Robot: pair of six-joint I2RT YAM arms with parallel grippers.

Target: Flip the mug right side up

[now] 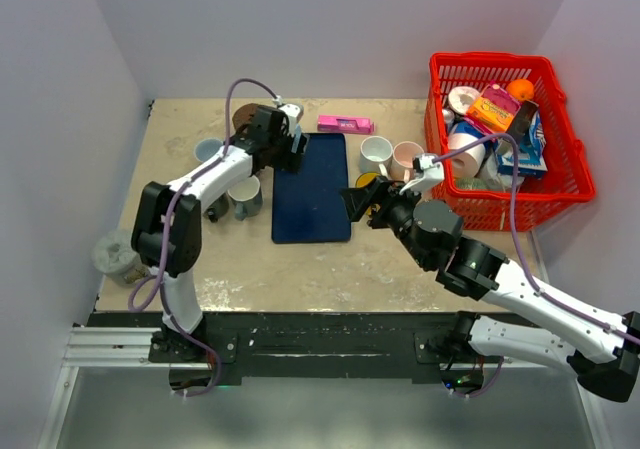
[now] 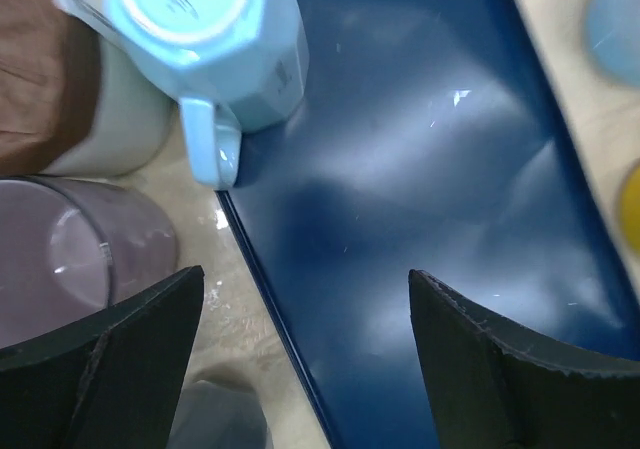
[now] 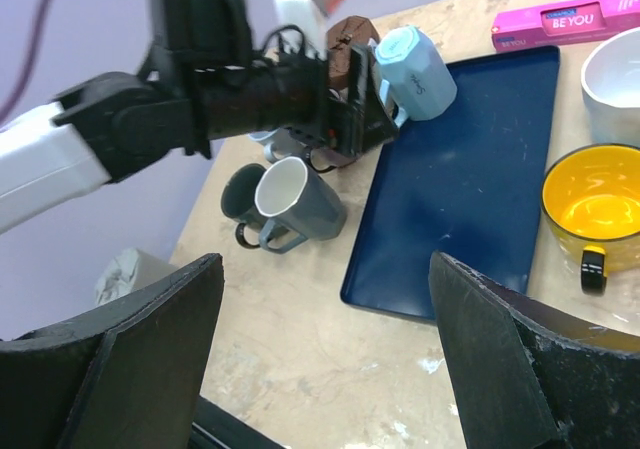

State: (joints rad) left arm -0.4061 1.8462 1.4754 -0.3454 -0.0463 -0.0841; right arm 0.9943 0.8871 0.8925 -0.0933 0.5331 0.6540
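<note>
I will grab the light-blue mug (image 2: pixel 205 34) with my left gripper by its handle near the mug's base (image 2: pixel 202 132) to turn it upright. The rim-side part of the handle will stay free for my right gripper.
The light-blue mug (image 2: pixel 205 34) stands upside down, base up, on the far left corner of the dark blue tray (image 2: pixel 420 199), its handle hanging over the tray's edge. It also shows in the right wrist view (image 3: pixel 418 61). In the top view my left arm hides it. My left gripper (image 2: pixel 305 359) is open and empty, hovering over the tray's left edge just short of the mug; the top view shows this gripper (image 1: pixel 293 149) too. My right gripper (image 3: pixel 325 349) is open and empty, held above the table right of the tray (image 1: pixel 311 187).
Two grey mugs (image 3: pixel 290 207) lie left of the tray, near a brown mug (image 2: pixel 45 79) and a mauve mug (image 2: pixel 70 249). A yellow mug (image 3: pixel 595 204), white mug (image 1: pixel 376 153), pink mug (image 1: pixel 407 157) and pink box (image 1: pixel 345 124) sit right and behind. A red basket (image 1: pixel 500 214) stands far right.
</note>
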